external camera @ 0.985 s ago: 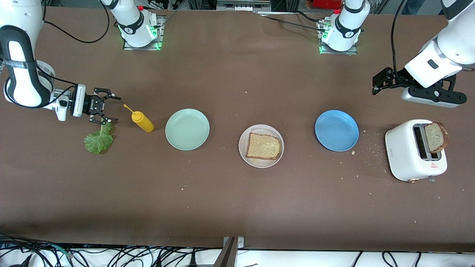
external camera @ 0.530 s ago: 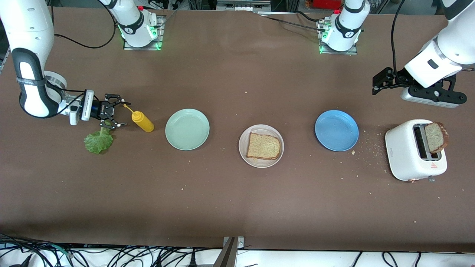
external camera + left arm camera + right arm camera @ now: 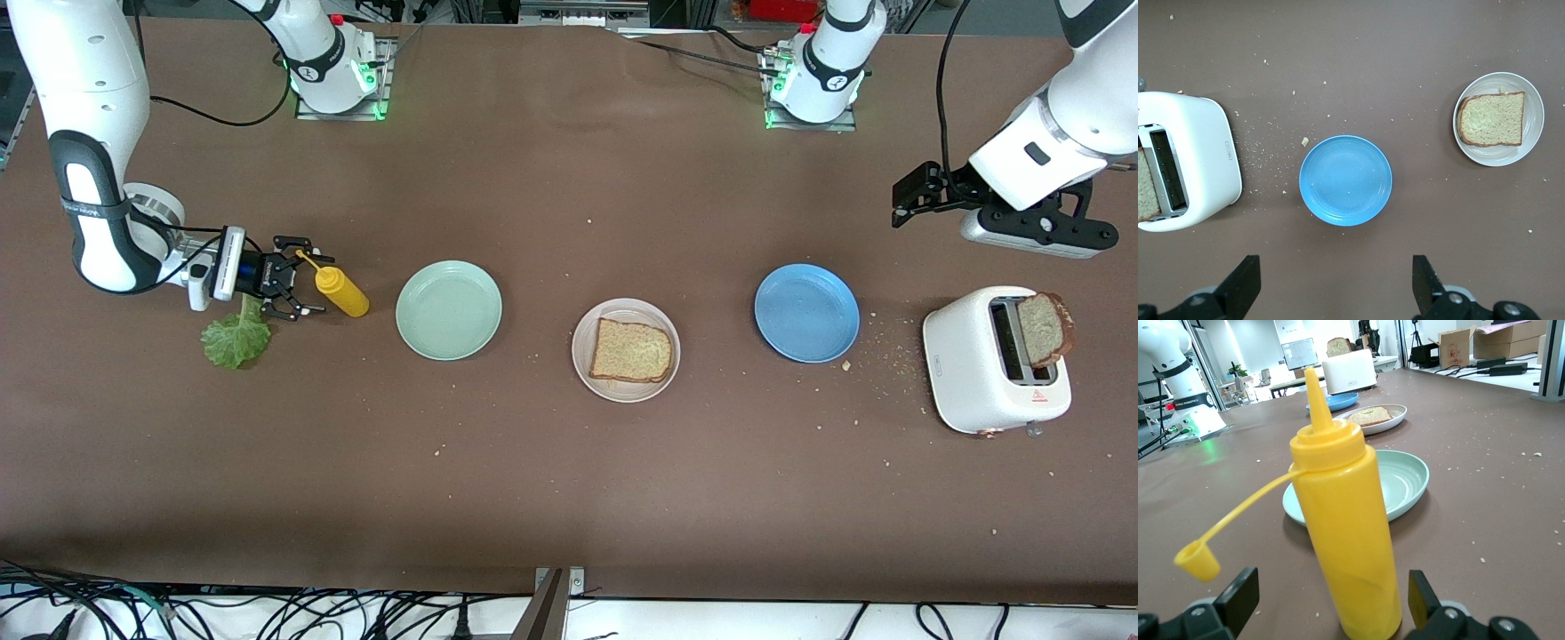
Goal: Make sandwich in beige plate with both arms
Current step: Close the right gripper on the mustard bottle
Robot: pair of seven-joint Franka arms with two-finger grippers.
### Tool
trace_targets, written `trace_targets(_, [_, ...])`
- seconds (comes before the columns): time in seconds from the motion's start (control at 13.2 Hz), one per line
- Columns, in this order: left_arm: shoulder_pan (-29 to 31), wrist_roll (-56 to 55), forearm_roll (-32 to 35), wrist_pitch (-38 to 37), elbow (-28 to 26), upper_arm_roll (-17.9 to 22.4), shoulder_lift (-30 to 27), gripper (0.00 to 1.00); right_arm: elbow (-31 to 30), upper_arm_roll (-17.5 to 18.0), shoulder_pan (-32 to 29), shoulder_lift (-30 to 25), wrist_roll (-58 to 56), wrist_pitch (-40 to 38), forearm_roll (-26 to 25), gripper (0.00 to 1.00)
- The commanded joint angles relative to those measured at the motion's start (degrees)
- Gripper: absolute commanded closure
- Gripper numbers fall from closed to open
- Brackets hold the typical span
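Note:
The yellow bottle slopes up into a thin nozzle (image 3: 308, 260), so I should grab it by its straight lower body (image 3: 351, 299) with my right gripper next.
One brown bread slice (image 3: 631, 352) lies on the beige plate (image 3: 582, 356) at mid-table; both also show in the left wrist view, slice (image 3: 1491, 119) on plate (image 3: 1498, 157). A second slice (image 3: 1045, 329) stands in the white toaster (image 3: 987, 364). The green lettuce leaf (image 3: 236, 339) lies on the table at the right arm's end. My right gripper (image 3: 305, 278) is open and low, with a yellow squeeze bottle (image 3: 1345, 540) standing between its fingers (image 3: 1238, 595), apart from them. My left gripper (image 3: 902, 206) is open and empty, waiting above the table behind the blue plate and the toaster.
The yellow bottle (image 3: 342, 292) stands with its cap hanging open, between the lettuce and a mint-green plate (image 3: 448, 310). A blue plate (image 3: 806, 312) sits between the beige plate and the toaster. Crumbs lie around the toaster.
My right gripper has moved from over the lettuce stem toward the yellow bottle and now straddles it. The left arm has not moved.

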Motion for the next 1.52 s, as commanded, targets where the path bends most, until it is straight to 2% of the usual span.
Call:
trace_targets(0.0, [-0.52,-0.06,-0.73,-0.78,1.66,0.42,0.81,0.0,0.95,0.89,-0.02,0.88,-0.39,-0.48,2.14,0.01])
trace_targets(0.23, [-0.52,-0.06,-0.73,-0.87,1.66,0.42,0.81,0.0,0.95,1.16,1.73,1.23,-0.31,-0.31,4.17,0.01])
trace_targets(0.3, [-0.52,-0.06,-0.73,-0.87,1.66,0.42,0.81,0.0,1.03,1.16,1.91,1.32,-0.31,-0.13,4.26,0.12])
trace_targets(0.38, [-0.52,-0.06,-0.73,-0.87,1.66,0.42,0.81,0.0,1.03,1.16,2.17,1.32,-0.39,0.3,4.26,0.35])
trace_targets(0.45, [-0.52,-0.06,-0.73,-0.87,1.66,0.42,0.81,0.0,1.38,1.16,2.52,1.32,-0.74,0.57,4.26,0.68])
trace_targets(0.53, [-0.52,-0.06,-0.73,-0.87,1.66,0.42,0.81,0.0,1.91,1.16,3.05,1.41,-0.74,0.66,4.17,0.94])
trace_targets(0.61, [-0.52,-0.06,-0.73,-0.87,1.66,0.42,0.81,0.0,2.35,1.16,3.23,1.41,-0.74,1.44,3.91,1.0])
trace_targets(0.83, [-0.52,-0.06,-0.73,-0.87,1.66,0.42,0.72,0.0,3.67,0.37,6.82,-0.42,1.09,5.47,3.47,1.0])
trace_targets(0.98, [-0.52,-0.06,-0.73,-0.87,1.66,0.42,0.81,0.0,3.58,-1.47,10.59,-3.84,7.57,12.4,1.02,1.0])
trace_targets(1.14, [-0.52,-0.06,-0.73,-0.87,1.66,0.42,0.81,0.0,3.67,-1.83,13.76,-6.75,12.85,18.82,0.22,1.0])
trace_targets(1.36, [-0.52,-0.06,-0.73,-0.87,1.66,0.42,0.81,0.0,4.63,-2.1,19.65,-11.5,25.85,32.69,-7.49,1.0])
trace_targets(1.44, [-0.52,-0.06,-0.73,-0.87,1.66,0.42,0.81,0.0,5.6,-2.27,21.75,-11.77,29.8,35.0,-9.87,1.0])
